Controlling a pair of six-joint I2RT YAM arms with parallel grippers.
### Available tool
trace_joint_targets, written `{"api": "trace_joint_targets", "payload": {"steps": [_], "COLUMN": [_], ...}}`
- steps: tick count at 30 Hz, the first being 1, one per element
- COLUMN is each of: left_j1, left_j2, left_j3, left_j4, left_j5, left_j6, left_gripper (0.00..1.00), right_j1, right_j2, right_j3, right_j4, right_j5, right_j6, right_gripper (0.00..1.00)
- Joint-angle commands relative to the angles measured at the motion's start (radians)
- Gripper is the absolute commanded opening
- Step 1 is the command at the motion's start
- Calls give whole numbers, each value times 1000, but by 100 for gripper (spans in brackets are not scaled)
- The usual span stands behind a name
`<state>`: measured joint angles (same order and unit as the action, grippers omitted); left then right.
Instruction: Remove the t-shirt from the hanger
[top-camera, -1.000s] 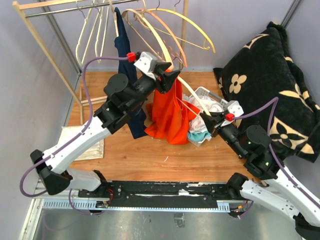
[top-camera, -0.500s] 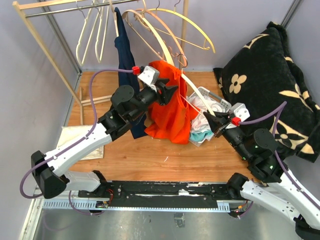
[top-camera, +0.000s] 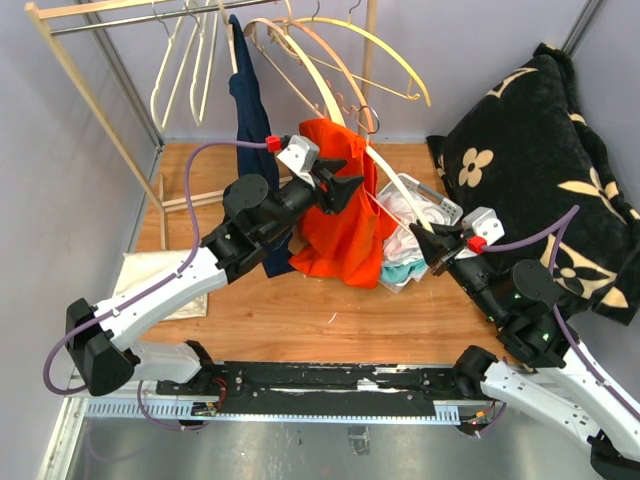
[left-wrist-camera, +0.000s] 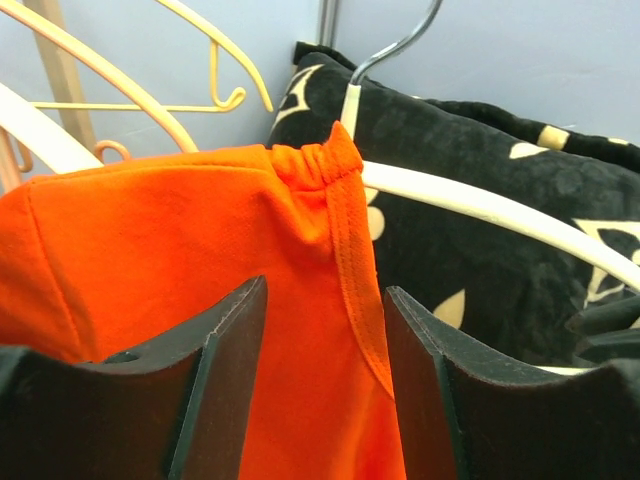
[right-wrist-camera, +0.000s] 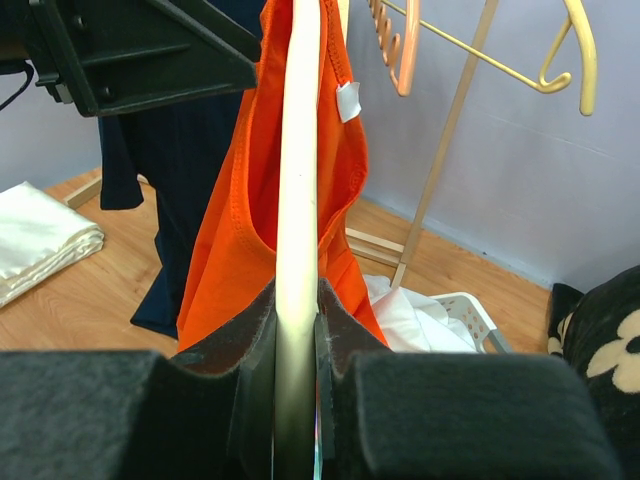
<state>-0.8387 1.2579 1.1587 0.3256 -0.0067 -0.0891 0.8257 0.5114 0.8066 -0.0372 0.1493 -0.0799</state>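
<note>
My left gripper grips the orange t-shirt (top-camera: 340, 225) by its bunched upper hem (top-camera: 362, 163), free of the hanger, next, so the hanger slides out.
An orange t-shirt (top-camera: 340, 225) hangs from a cream hanger (top-camera: 402, 197) above the wooden floor. Its top edge is bunched near the hanger's metal hook. My right gripper (top-camera: 432, 245) is shut on the hanger's lower arm; in the right wrist view the hanger (right-wrist-camera: 298, 150) runs straight up from between the pads of that gripper (right-wrist-camera: 297, 300), with the t-shirt (right-wrist-camera: 225, 230) draped over it. My left gripper (top-camera: 350, 182) is open at the shirt's upper part. In the left wrist view that gripper (left-wrist-camera: 325, 300) has its fingers apart, with the t-shirt (left-wrist-camera: 200, 220) and its hem between and beyond them, and the hanger (left-wrist-camera: 480, 205) to the right.
A white basket (top-camera: 432, 203) of clothes sits behind the shirt. A black flower-patterned blanket (top-camera: 530, 170) fills the right side. A wooden rack with several bare hangers (top-camera: 300, 50) and a navy garment (top-camera: 250, 110) stands at the back. Folded white cloth (top-camera: 135, 268) lies at the left.
The left gripper has moved down and its jaws have widened. The shirt's top has ridden up the hanger toward the hook. The right gripper has drifted slightly right, still gripping the hanger.
</note>
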Motion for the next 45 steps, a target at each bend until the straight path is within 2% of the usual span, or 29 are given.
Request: {"api": "trace_joint_targets", "payload": {"steps": [1, 12, 15, 17, 22, 23, 24, 29, 32, 37, 45], "left_j1": [-5, -5, -5, -5, -5, -5, -5, -5, -5, -5, -3], "left_j2": [-24, 49, 64, 70, 61, 56, 50, 12, -10, 1, 96], "left_j3": [-14, 46, 68, 76, 78, 75, 71, 55, 72, 150, 297], "left_j4": [66, 53, 49, 49, 50, 49, 49, 47, 21, -48, -131], "left_j5": [54, 9, -8, -21, -31, -34, -37, -89, -180, -327, -476], "left_j6": [-26, -22, -26, -28, -38, -39, -41, -49, -50, 2, 117], "left_gripper": [56, 56, 53, 43, 8, 2, 1, 1, 1, 1, 0], "right_j1": [7, 9, 8, 7, 8, 9, 9, 8, 8, 8, 8], "right_j2": [-17, -24, -28, -30, -36, -38, -40, -56, -78, -148, -256], "right_j3": [12, 9, 7, 5, 3, 1, 1, -4, -7, -23, 5], "right_j4": [97, 95, 94, 95, 91, 90, 88, 72, 57, 35, -45], "right_j5": [-3, -17, -22, -25, -25, -22, -21, -17, -19, -36, -54], "right_j6": [-11, 0, 2, 3, 6, 6, 6, 4, -2, -16, -41], "right_gripper": [1, 1, 1, 1, 1, 1, 1, 1, 1, 1, 1]}}
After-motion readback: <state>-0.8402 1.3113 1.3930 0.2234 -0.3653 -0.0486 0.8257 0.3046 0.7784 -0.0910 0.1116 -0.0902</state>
